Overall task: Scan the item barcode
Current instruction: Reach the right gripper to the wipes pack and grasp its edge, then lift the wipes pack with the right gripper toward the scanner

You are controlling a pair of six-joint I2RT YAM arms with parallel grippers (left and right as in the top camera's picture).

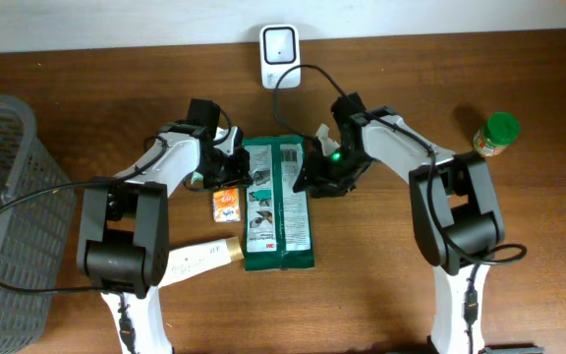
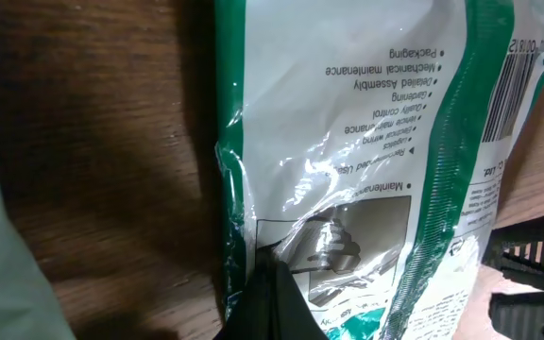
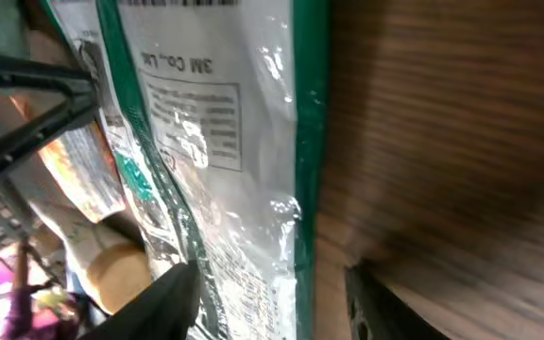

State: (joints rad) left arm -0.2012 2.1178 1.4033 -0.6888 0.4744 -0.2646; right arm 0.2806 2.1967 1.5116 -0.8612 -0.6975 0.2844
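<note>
The right gripper isn't ready to close yet: its fingers are above the package's green border in the right wrist view, so it needs to move about 4 cm to the left and about 1 cm down first, then close on the package.
A green and white package (image 1: 278, 202) lies flat in the middle of the table. Its barcode (image 2: 513, 80) shows at the upper right of the left wrist view. My left gripper (image 1: 239, 177) sits at the package's left edge; in the left wrist view its fingers (image 2: 267, 302) are pressed together on the crinkled edge of the package (image 2: 348, 142). At the right edge my right gripper (image 1: 312, 177) stands open. In the right wrist view the right gripper (image 3: 270, 279) straddles the green border of the package (image 3: 215, 142), one finger over the film and one over bare wood.
A white object (image 1: 278, 44) with a dark-outlined square top stands at the back centre. A small orange packet (image 1: 226, 205) and a white tube (image 1: 199, 261) lie left of the package. A grey basket (image 1: 3, 216) fills the left side. A green-lidded jar (image 1: 496, 136) stands at the right.
</note>
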